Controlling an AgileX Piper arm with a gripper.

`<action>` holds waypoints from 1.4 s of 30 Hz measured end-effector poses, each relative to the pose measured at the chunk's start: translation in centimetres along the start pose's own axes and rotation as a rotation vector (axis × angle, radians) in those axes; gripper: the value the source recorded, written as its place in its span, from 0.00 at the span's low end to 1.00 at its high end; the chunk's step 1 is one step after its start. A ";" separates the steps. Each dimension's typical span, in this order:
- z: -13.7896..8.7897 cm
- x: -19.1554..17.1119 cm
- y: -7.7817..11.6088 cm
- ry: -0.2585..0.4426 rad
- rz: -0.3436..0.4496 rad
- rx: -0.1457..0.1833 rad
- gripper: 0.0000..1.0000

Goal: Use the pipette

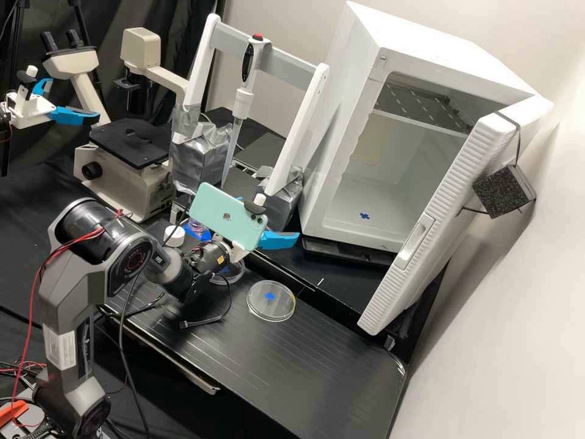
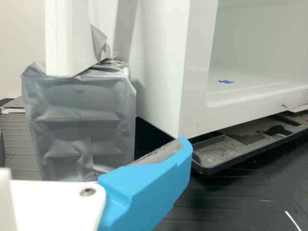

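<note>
I will grab the pipette with my gripper by its lower white body [image 1: 242, 103] next, so I can use it over the dishes.
My gripper [image 1: 278, 239] is low at the right foot of the pipette stand, one blue finger pointing toward the white cabinet and a bit of blue showing behind the phone. It stands open. In the wrist view, one finger of the gripper [image 2: 150, 186] is seen, with its grey pad bare. The pipette [image 1: 242, 105] hangs upright from the crossbar of the white stand [image 1: 308, 116], its red button at the top and its clear tip pointing down, behind and above my gripper. A lidded clear dish [image 1: 271, 302] with a blue mark lies on the bench.
The white cabinet [image 1: 341, 79] has its door swung out at the right. A tape-wrapped stand foot [image 2: 79, 120] rises beside my finger. A microscope [image 1: 131, 143] is left of the stand. Near my wrist are a white cap [image 1: 174, 236] and another dish [image 1: 234, 274].
</note>
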 end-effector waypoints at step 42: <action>-18.0 -3.4 3.7 0.362 0.078 -0.089 1.00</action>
